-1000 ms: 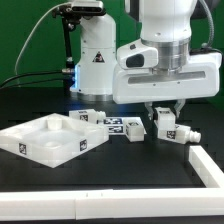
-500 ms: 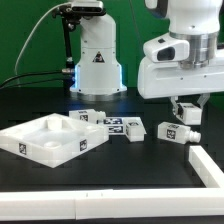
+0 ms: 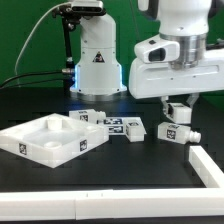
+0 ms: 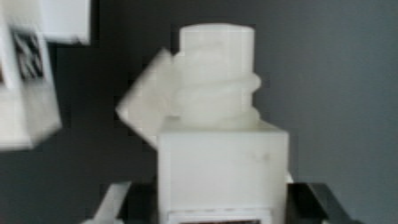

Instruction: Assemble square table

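Note:
My gripper should keep hold of the white leg and move it about 7 cm across, toward the sheet of printed tags, and about 5 cm down before letting go. It's too early to open now, since the leg hangs above the table, higher than the tagged leg lying below it.
The square table's top (image 3: 45, 140), a white slab with a raised rim and corner sockets, lies at the exterior view's left. My gripper (image 3: 177, 112) hangs at the right, shut on a white leg (image 3: 178, 108) held just off the table. In the wrist view that leg (image 4: 222, 150) fills the gap between the dark fingers (image 4: 128, 200), its screw end pointing away from the gripper (image 4: 221, 208). A second tagged leg (image 3: 169, 131) lies right below it. Two more legs (image 3: 90, 117) (image 3: 126, 127) lie mid-table.
The arm's white base (image 3: 95, 60) stands at the back. A long white bar (image 3: 60, 205) runs along the front, and another white piece (image 3: 205, 165) lies at the right. A white tagged part (image 4: 27, 90) shows at the edge of the wrist view.
The gripper has moved toward the exterior view's right and slightly up with the leg in it, then eased a little back left. The other parts lie as before.

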